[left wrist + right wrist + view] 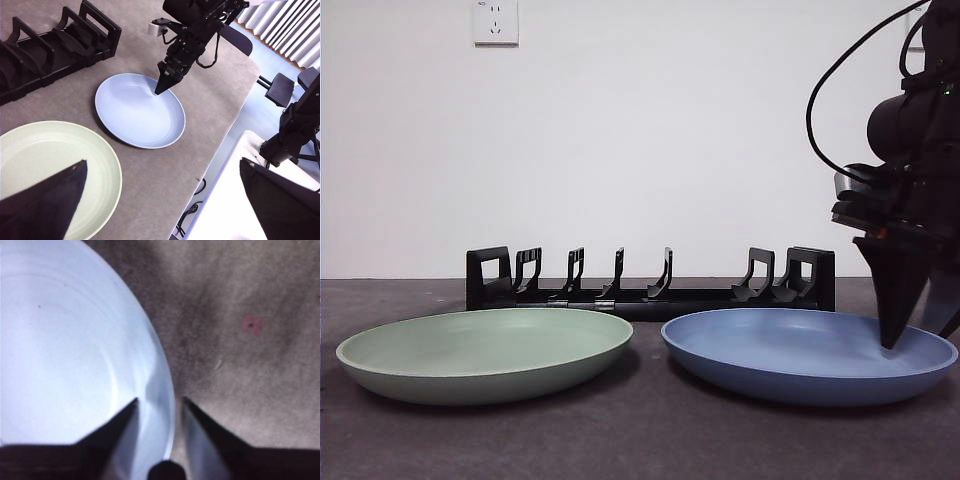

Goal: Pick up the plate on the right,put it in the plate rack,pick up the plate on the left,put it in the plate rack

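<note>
My right gripper picks up the blue plate by its thin raised rim (924, 332) (172, 412) next, since the plate's broad side spreads far wider than the open fingers.
The blue plate (790, 355) (135, 112) (60, 340) lies flat on the right. A pale green plate (480, 350) (45, 160) lies flat on the left. Behind both stands the black plate rack (650, 295) (45, 45), with no plate in its slots. My right gripper (918, 338) (159, 91) (160, 402) is down at the blue plate's right rim. It is open, with one jaw inside the rim and the other outside. My left gripper (165, 200) hangs high above the green plate's side of the table, open and holding nothing.
The grey table (650, 440) ends in an edge (220, 150) just beyond the blue plate, with dark stands (295, 130) past it. A white wall with a socket (496, 22) stands behind the rack. A small pink spot (251, 324) marks the table.
</note>
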